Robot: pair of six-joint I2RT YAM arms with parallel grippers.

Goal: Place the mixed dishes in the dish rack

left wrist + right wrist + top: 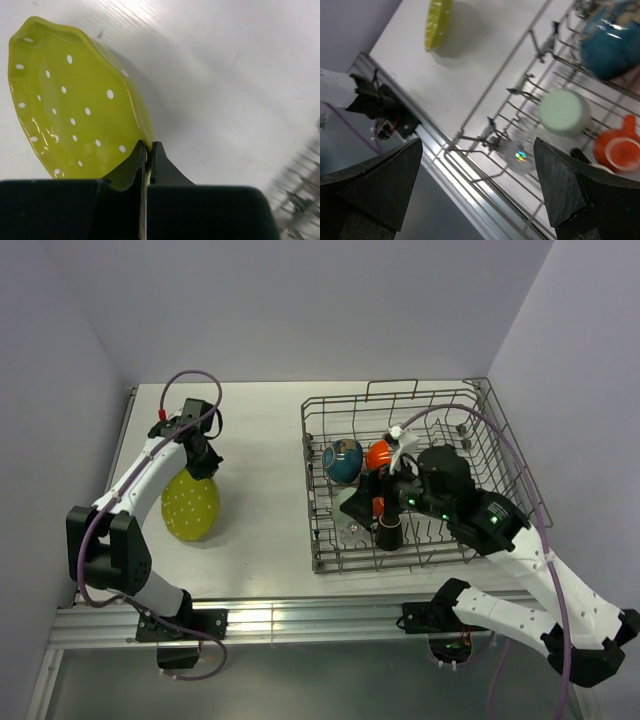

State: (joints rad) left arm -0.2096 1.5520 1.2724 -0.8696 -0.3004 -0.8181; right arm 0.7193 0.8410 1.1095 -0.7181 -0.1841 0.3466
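Observation:
The plate's edge close beside my left gripper is the part my right gripper needs to grab next. The plate's other edge then stays free to enter the rack (480,410).
My left gripper (149,150) is shut on the rim of the yellow-green plate (75,100), which has white dots and stands tilted up off the table; in the top view the gripper (203,465) is at the plate's (190,505) upper edge. The dish rack (480,410) stands on the right. In it are the blue bowl (343,460), an orange-red bowl (378,454) and a dark brown mug (388,533). My right gripper (475,190) is wide open and empty above the rack's near left corner. Below it are the pale green cup (565,112), the clear glass (520,156) and a small orange cup (619,150).
The rack's wire wall (490,90) runs diagonally under the right gripper. The table's metal front rail (300,620) lies near the arm bases. White table surface (260,470) lies between the plate and the rack. Walls close in on both sides.

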